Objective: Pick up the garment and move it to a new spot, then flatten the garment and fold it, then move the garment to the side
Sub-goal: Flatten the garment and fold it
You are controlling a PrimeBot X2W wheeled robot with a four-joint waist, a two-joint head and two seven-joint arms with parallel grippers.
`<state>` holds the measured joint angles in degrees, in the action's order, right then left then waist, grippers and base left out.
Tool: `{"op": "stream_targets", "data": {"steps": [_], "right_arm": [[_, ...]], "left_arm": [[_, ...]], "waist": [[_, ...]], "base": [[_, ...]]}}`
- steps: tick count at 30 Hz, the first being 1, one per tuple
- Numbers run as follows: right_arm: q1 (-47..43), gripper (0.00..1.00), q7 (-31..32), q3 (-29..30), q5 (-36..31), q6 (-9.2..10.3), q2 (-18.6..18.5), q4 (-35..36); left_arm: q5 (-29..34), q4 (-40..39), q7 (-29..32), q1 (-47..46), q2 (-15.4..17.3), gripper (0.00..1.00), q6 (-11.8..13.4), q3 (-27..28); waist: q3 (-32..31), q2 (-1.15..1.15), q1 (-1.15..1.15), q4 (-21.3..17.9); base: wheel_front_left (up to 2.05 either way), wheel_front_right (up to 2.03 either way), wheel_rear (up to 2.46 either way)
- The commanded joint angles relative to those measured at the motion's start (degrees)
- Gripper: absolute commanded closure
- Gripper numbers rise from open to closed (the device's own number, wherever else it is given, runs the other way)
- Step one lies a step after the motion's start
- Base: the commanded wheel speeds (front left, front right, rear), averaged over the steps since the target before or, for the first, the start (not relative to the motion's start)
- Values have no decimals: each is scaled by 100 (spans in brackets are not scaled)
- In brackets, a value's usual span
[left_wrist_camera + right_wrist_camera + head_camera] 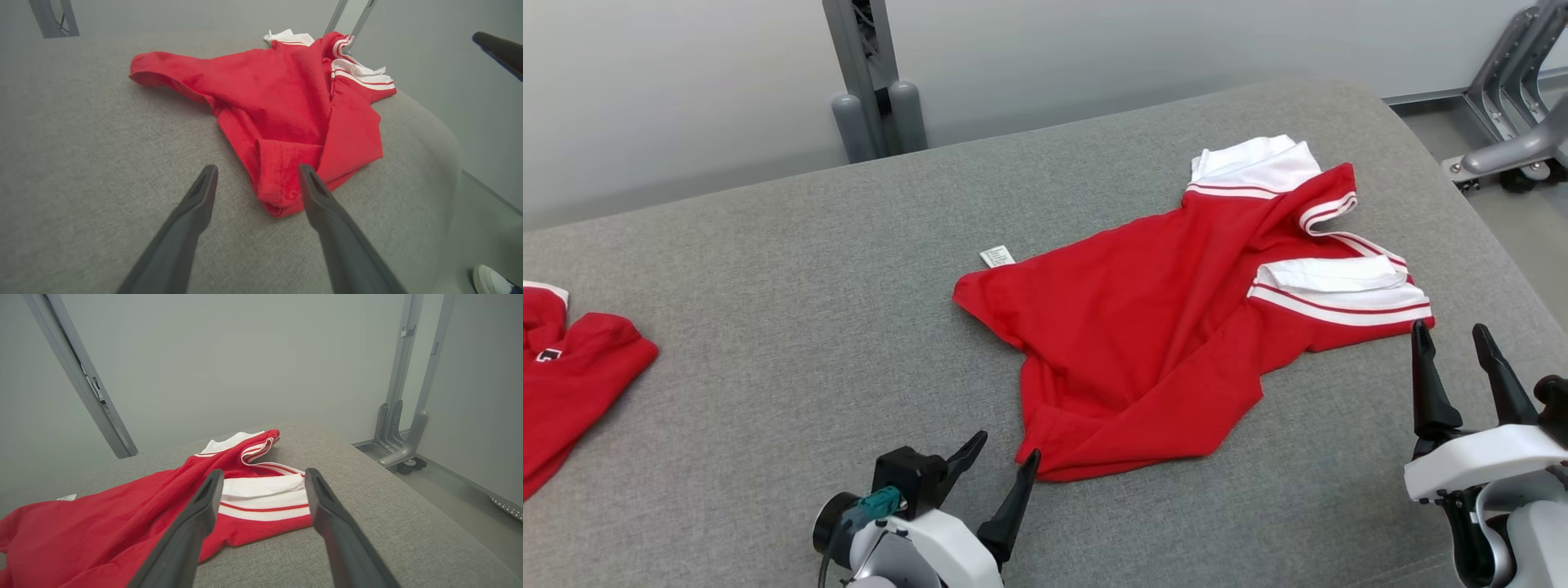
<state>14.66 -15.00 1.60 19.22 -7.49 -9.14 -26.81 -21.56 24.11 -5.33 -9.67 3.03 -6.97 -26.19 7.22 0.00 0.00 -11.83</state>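
The garment's red body (pixel 1121 323) lies loose on the tabletop, so the left gripper will next take hold of the garment by its hem corner (pixel 1039 457), which is folded over in a few thin layers.
A red garment (pixel 1152 327) with white, red-striped sleeve bands lies crumpled on the grey padded table (pixel 768 269), right of centre. Its near hem corner (pixel 282 179) is folded into a thick bunch. My left gripper (pixel 1005 451) is open at the lower middle, its fingers just short of that hem corner, which sits between them in the left wrist view (pixel 257 171). My right gripper (pixel 1450 331) is open at the lower right, fingertips close to the near white sleeve band (pixel 263 498). Nothing is held by either gripper (pixel 263 473).
A second red garment (pixel 568 384) lies at the table's left edge. A grey metal post (pixel 870 82) stands behind the table, and a metal frame on castors (pixel 1515 122) at the far right. The table's right edge (pixel 1486 212) drops to the floor. A shoe (pixel 492 281) shows there.
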Motion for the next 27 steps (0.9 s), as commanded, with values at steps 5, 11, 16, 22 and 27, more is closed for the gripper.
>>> {"op": "stream_targets", "data": {"steps": [5, 11, 16, 22, 27], "right_arm": [[-104, 0, -32, 34, -80, -1, 71, 0], [-87, 0, -32, 71, -110, -1, 112, -28], [-75, 0, -32, 95, -113, -1, 137, -50], [-61, 0, -32, 101, -155, -1, 151, -65], [-75, 0, -32, 114, -181, -1, 156, -58]], "left_arm": [[-209, 13, 374, -203, 161, 0, -44, -198], [-406, -33, 614, -293, 276, 0, -55, -423], [-664, -57, 665, -279, 291, 7, -61, -512], [-914, -13, 655, -322, 300, 100, -63, -542], [-971, 59, 585, -346, 300, 100, -64, -576]], "waist": [[50, 0, 0, -76], [95, 0, 0, -122], [104, 0, 0, -117], [96, 0, 0, -76], [75, 0, 0, -38]], "base": [[0, 0, 0], [0, 0, 0], [0, 0, 0], [0, 0, 0], [0, 0, 0]]}}
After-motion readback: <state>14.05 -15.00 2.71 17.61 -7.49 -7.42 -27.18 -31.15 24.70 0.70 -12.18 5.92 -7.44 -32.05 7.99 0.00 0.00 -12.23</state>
